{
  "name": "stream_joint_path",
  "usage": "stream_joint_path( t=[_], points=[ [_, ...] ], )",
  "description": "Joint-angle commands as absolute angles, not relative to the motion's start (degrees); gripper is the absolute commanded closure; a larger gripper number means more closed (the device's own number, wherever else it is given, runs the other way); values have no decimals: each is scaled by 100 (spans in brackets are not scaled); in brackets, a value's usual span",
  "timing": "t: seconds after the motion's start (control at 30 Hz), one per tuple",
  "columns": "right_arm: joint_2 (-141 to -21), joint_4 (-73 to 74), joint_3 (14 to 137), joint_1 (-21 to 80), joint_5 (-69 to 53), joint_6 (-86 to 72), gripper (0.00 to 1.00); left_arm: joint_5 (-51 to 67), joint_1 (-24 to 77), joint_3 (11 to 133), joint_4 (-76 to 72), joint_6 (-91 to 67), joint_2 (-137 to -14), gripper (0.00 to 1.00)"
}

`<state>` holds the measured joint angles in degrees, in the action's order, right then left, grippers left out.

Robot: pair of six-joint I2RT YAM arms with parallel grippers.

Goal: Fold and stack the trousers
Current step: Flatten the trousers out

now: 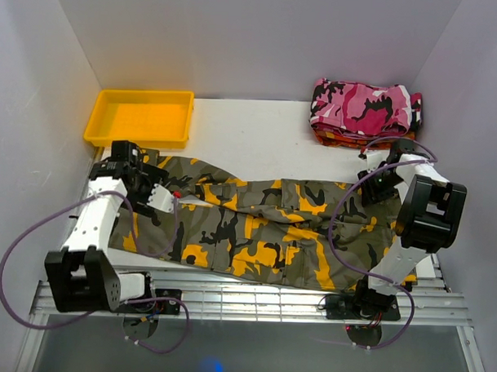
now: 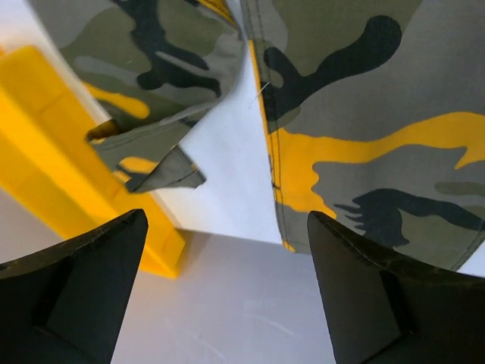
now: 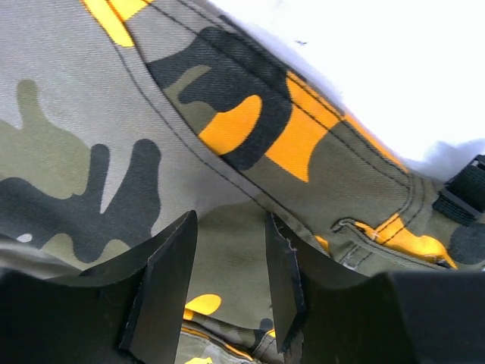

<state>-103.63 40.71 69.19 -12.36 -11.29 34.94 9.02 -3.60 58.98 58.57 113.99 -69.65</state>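
The left gripper will next grab the folded-over hem of the trouser leg (image 1: pixel 147 156) nearest the yellow tray, so that it can straighten that leg for folding.
The camouflage trousers (image 1: pixel 263 227) lie spread across the table, legs to the left and waist to the right. My left gripper (image 1: pixel 133 164) hovers over the leg ends near the tray. In the left wrist view it (image 2: pixel 227 218) is wide open and empty, with two trouser legs (image 2: pixel 364 114) and a hem beyond it. My right gripper (image 1: pixel 373 180) is over the waist end. In the right wrist view it (image 3: pixel 229 220) stands partly open just above the olive cloth (image 3: pixel 76 136), and nothing is pinched between the fingers (image 3: pixel 163 288).
A yellow tray (image 1: pixel 141 117) stands at the back left and shows in the left wrist view (image 2: pixel 45 152). A folded pink camouflage garment (image 1: pixel 365 107) lies on an orange-red one (image 1: pixel 344 139) at the back right. A metal rack (image 1: pixel 244 302) runs along the front edge. Walls close three sides.
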Motion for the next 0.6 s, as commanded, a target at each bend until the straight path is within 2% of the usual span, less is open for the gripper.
stream_joint_path(
  t=[0.0, 0.13, 0.33, 0.57],
  points=[
    [-10213, 4280, 7101, -1248, -1309, 3542, 52, 581, -387, 6099, 5352, 14809, -7767, 2],
    [-10257, 4333, 7119, -1248, -1432, 3516, 52, 264, -387, 6871, 5546, 15213, -8849, 3],
    [-10354, 4351, 7067, -1248, -1441, 3568, 52, -254, -343, 7654, 5248, 15249, -10280, 11],
    [-10468, 4359, 7110, -1257, -1398, 3621, 52, -9, -343, 7937, 4457, 15310, -10802, 10]
  ],
)
